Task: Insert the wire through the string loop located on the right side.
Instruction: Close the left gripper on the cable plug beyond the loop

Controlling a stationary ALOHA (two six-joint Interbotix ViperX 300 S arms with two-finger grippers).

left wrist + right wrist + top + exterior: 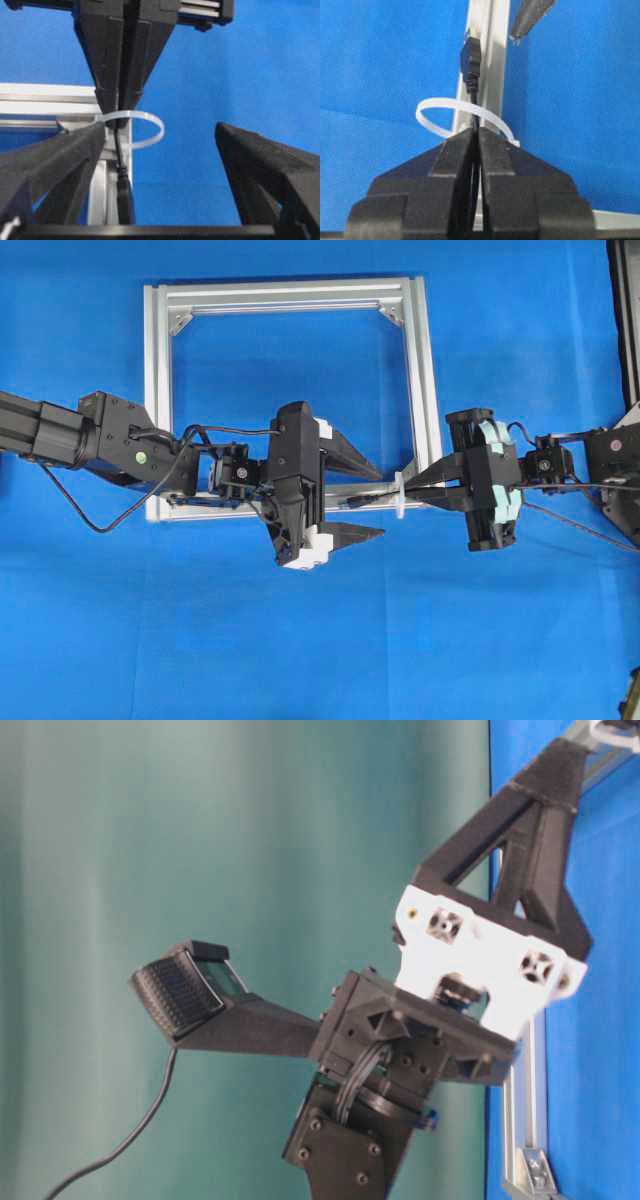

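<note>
The string loop goes around the wire close behind the wire's tip, so the left gripper needs to grab the wire by its black plug (363,500), which sticks out.
The white string loop (398,496) stands on the silver frame's near rail close to its right corner. The thin black wire (368,501) runs through the loop, and its plug tip (125,196) lies along the rail on the left side. My right gripper (410,486) is shut on the wire just right of the loop, with the cable pinched between its fingertips (476,134). In the right wrist view the string loop (451,111) arches over the wire just ahead of them. My left gripper (378,502) stands wide open either side of the plug, touching nothing.
The square aluminium frame (160,390) lies on blue cloth with corner brackets (180,320) inside it. A thick black arm cable (90,522) sags beside the left arm. Dark equipment (625,310) stands at the right edge. A thin cable (585,527) trails off to the right.
</note>
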